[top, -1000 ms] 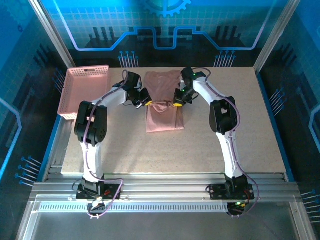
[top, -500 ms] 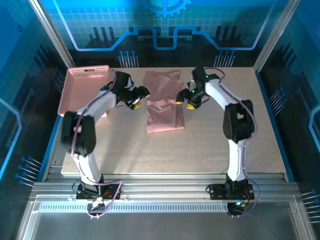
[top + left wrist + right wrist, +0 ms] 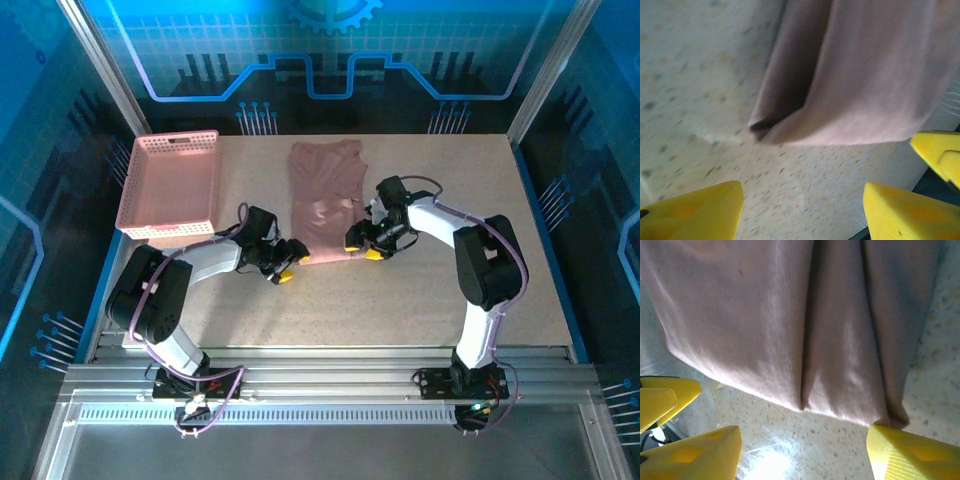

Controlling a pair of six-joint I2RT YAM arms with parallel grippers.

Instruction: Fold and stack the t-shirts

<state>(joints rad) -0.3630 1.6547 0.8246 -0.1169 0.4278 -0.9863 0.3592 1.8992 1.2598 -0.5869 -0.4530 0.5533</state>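
My right gripper grabs the t-shirt at its near hem corner [image 3: 858,412] next, through the gathered layers, to fold that end of the t-shirt over.
A dusty-pink t-shirt [image 3: 325,200] lies folded into a long narrow strip, running from the far middle of the table toward me. My left gripper [image 3: 288,262] sits low at the strip's near left corner, open, with bare table between its yellow fingers [image 3: 695,210]; the t-shirt corner [image 3: 850,85] lies just beyond them. My right gripper [image 3: 362,248] is at the near right corner, open, its fingers [image 3: 910,450] just short of the t-shirt hem [image 3: 805,340]. Neither holds any cloth.
A pink plastic lattice basket [image 3: 168,185] stands at the far left of the table [image 3: 440,300]. The other arm's yellow fingertip shows at the edge of each wrist view. Blue panels wall the workspace.
Both grippers let go of the shirt's near end, folded up to its middle, and opened. They then swung from the shirt's middle down toward me to its near corners. The shirt now lies as a narrow strip.
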